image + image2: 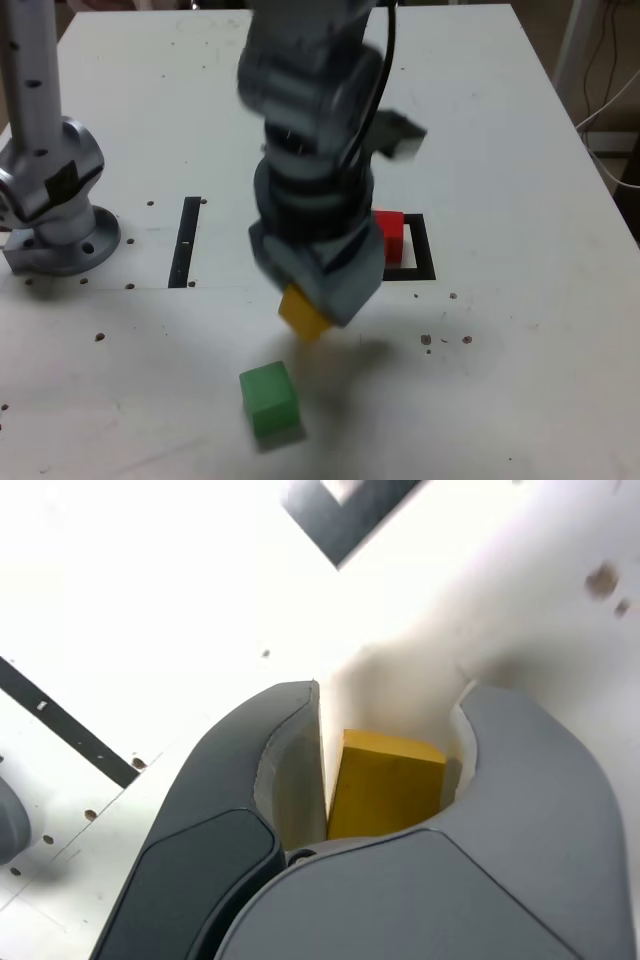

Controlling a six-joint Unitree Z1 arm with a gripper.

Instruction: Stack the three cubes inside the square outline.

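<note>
The yellow cube hangs short of the red cube point(389, 234) in the exterior view and would miss, so my gripper should keep holding the yellow cube and move it about 13 cm across, over the red cube, before letting go.
My gripper point(312, 300) is shut on the yellow cube point(303, 313), which shows between the grey jaws in the wrist view as the yellow cube point(386, 785). It is held up clear of the table. The green cube point(268, 398) lies loose on the table just in front of it, nearer the camera. The red cube point(389, 234) sits inside the square outline point(425, 252), behind and to the exterior view's right of the gripper. A corner of the square outline point(345, 525) shows in the wrist view; the arm partly hides the outline in the exterior view.
A thin black strip point(186, 240) lies on the white table point(520, 340) at the exterior view's left of the arm. The arm's grey base point(55, 200) stands at the far left. Small screw holes dot the tabletop.
</note>
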